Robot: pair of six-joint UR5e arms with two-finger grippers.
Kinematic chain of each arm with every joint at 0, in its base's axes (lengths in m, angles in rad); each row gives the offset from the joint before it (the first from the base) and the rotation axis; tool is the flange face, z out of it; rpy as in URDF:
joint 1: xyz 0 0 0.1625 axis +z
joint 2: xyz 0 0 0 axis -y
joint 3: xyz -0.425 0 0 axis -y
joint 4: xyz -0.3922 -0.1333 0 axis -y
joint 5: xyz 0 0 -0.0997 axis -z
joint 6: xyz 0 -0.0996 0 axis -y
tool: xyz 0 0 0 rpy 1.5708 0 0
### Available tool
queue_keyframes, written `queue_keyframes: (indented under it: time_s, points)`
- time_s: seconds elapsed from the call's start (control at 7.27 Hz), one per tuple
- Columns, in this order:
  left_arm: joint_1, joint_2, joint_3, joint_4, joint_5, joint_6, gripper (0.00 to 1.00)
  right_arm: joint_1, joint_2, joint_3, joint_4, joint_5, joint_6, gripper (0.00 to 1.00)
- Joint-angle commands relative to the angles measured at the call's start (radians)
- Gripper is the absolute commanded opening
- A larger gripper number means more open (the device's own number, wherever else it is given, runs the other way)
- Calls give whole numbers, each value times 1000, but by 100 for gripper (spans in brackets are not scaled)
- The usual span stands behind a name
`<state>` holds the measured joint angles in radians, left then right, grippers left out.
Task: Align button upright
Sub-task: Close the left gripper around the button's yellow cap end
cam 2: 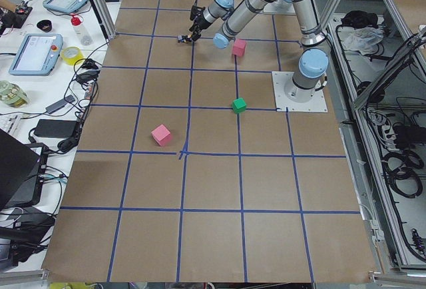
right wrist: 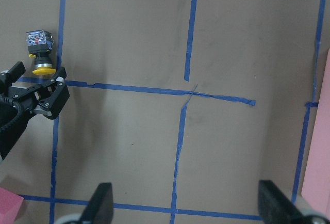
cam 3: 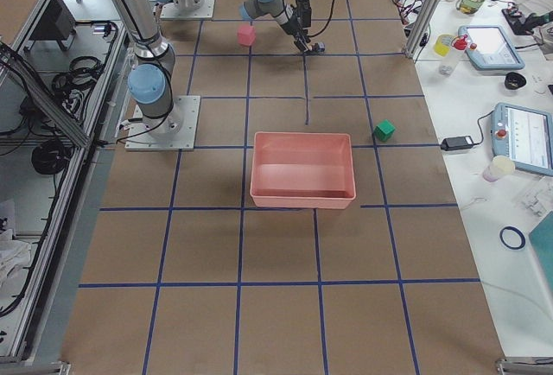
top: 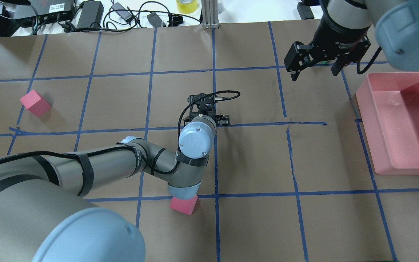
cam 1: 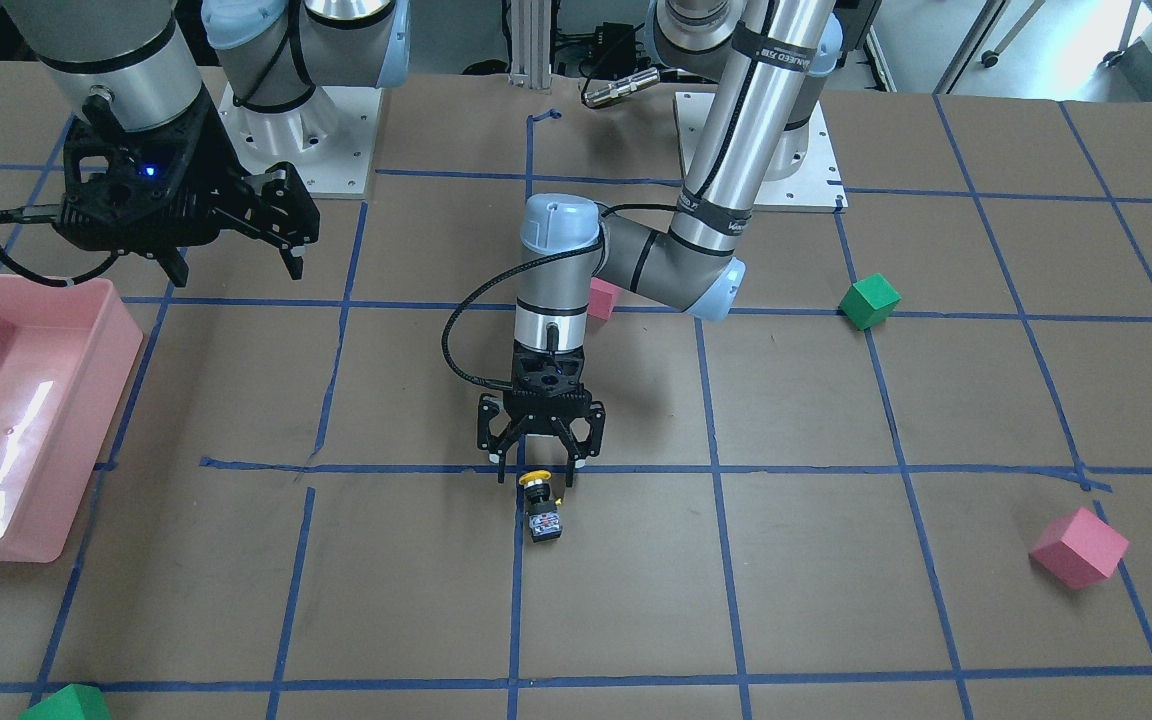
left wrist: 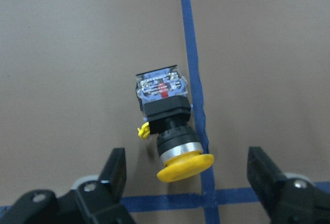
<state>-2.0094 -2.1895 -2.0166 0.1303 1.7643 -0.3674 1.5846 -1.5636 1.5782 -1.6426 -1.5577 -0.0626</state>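
My left gripper grips the button (cam 1: 542,506) by its yellow cap (cam 1: 535,478) next. Then my left gripper stands the button upright.
The button (cam 1: 542,506) lies on its side on the brown table, next to a blue tape line. Its yellow cap points toward the robot and its silvery block base points away. The left wrist view shows it (left wrist: 166,115) clearly, and the right wrist view shows it (right wrist: 40,48) too. My left gripper (cam 1: 543,474) points down at a slant over it, open, with the cap between the two fingertips (left wrist: 116,168) and touching neither. In the overhead view the left wrist hides the button. My right gripper (cam 1: 234,266) hangs open and empty, well off to the side near the tray.
A pink tray (cam 1: 101,330) stands at the table end beyond my right gripper. A pink cube (cam 1: 603,298) lies under the left forearm, and another (cam 1: 1079,547) lies far out on the left side. Green cubes (cam 1: 869,301) (cam 1: 66,704) lie apart.
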Motion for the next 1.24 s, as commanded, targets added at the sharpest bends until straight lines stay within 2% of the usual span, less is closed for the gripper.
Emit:
queue_keyframes:
  time_s: [0.0,0.14,0.41,0.55,0.69,0.96,1.1]
  points:
    - [0,-15,2,0,1,1,56,2,-9,2,9,-2,47,100]
    - [1,-13,2,0,1,2,36,2,-9,2,9,-1,50,100]
    - [0,5,2,-1,-2,8,25,2,-10,2,9,-2,50,100]
    - [0,16,12,-11,-14,33,25,2,-10,5,7,-4,50,100]
    - [0,34,42,-52,-9,150,25,2,-9,6,7,-10,50,100]
    - [18,104,141,-368,-29,183,26,3,-10,6,6,-15,44,100]
    - [41,143,180,-484,-61,206,27,3,-10,6,7,-15,43,100]
